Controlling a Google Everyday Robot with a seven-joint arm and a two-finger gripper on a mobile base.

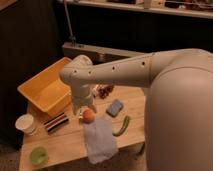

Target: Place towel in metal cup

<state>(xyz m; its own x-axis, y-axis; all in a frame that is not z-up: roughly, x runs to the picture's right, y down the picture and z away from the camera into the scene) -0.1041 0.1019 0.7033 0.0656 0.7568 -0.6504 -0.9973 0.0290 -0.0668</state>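
Note:
I need to put the towel (100, 141) in the metal cup, so my gripper should next take hold of it by its edge (100, 121) beside the orange fruit.
The towel (100, 141), a limp pale bluish-white cloth, lies flat on the wooden table (65, 144), with one corner hanging over the front edge. My white arm reaches in from the right and bends down over the table's middle. The gripper (81, 112) hangs low at the wrist's end, just left of an orange fruit (88, 115) and just behind the towel's far edge. It stands open with nothing in it. No metal cup shows; the arm covers part of the table's back.
A yellow bin (44, 90) sits at the back left. A white paper cup (25, 123) and a green cup (38, 155) stand on the left. A dark striped packet (55, 121), a blue block (115, 107), a green vegetable (122, 126) and a reddish-brown item (105, 91) surround the gripper.

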